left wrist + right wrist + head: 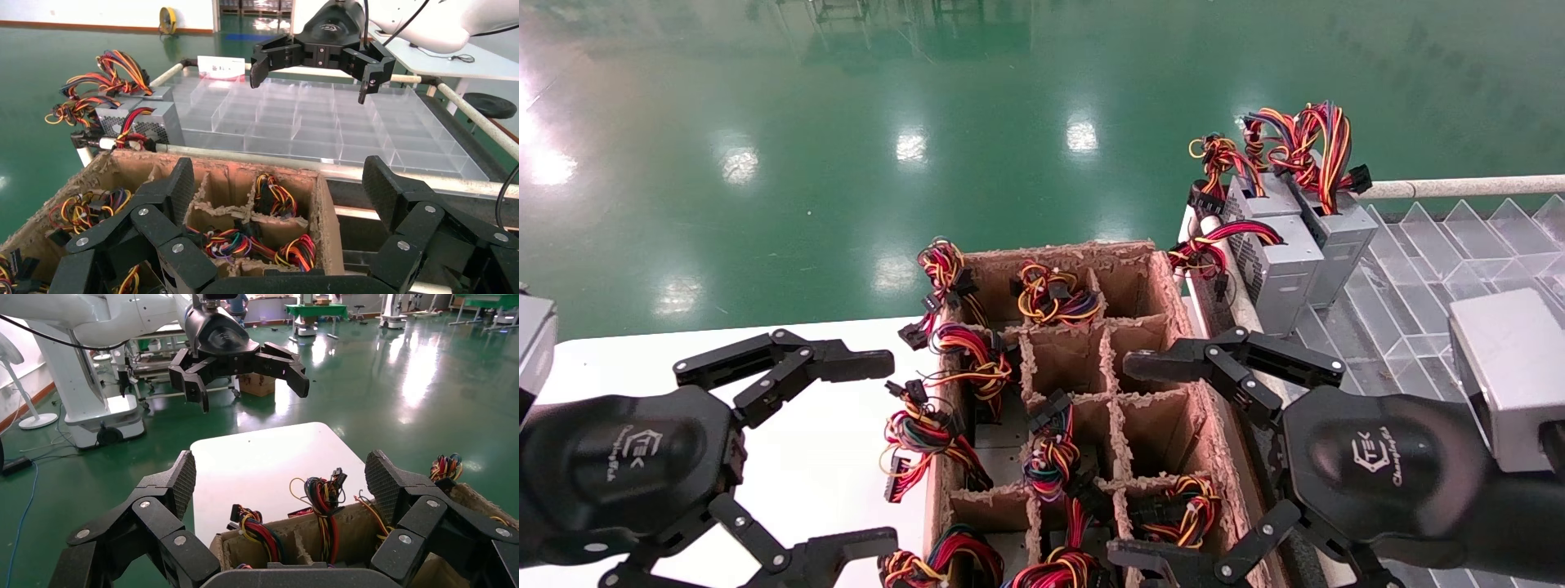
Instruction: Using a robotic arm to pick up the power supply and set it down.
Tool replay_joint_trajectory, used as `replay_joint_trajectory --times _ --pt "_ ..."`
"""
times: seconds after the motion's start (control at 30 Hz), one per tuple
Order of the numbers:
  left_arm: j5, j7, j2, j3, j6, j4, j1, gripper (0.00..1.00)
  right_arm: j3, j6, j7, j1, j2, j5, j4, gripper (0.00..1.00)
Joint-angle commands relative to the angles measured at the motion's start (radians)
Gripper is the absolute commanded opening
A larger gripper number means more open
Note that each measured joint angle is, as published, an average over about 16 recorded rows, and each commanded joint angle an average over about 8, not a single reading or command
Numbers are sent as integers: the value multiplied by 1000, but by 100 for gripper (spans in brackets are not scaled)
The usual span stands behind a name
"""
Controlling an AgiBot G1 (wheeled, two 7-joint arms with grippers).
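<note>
I should reach the power supply with my right gripper and grab it by its coloured wire bundle. Then I can set the power supply down in the clear divider tray (1434,261).
Three silver-grey power supplies (1275,257) with mesh sides and coloured wire bundles stand at the far corner of a clear divider tray (1434,261); they also show in the left wrist view (144,119). More wire bundles (1050,461) stick out of the cells of a brown cardboard divider box (1058,253), with the bodies under them mostly hidden. My left gripper (883,449) hangs open beside the box's left wall, over the white table. My right gripper (1132,461) hangs open over the box's right cells. Neither holds anything.
The white table (805,457) lies left of the box. A metal rail (1459,187) runs along the tray's far edge. Green floor (928,122) lies beyond. In the right wrist view a white robot base (92,386) stands on the floor past the table.
</note>
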Motion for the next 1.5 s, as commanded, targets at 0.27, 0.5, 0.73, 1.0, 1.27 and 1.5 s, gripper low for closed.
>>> replay_joint_trajectory --times 0.27,0.5,0.73,1.0,1.27,1.5 --pt "0 0 0 0 0 0 0 100 0 0 0 0 0 0 0 100" --pt "0 0 0 0 0 0 0 43 0 1 0 0 0 -1 0 100" --pt "0 0 0 0 0 0 0 0 -25 101 -12 38 -44 -104 -8 100" --pt "0 0 0 0 0 0 0 0 -105 319 -1 161 -174 -356 -6 100" --pt "0 0 0 0 0 0 0 0 -217 505 80 241 -251 -677 13 100" --pt "0 0 0 0 0 0 0 0 -284 579 159 263 -291 -870 30 54"
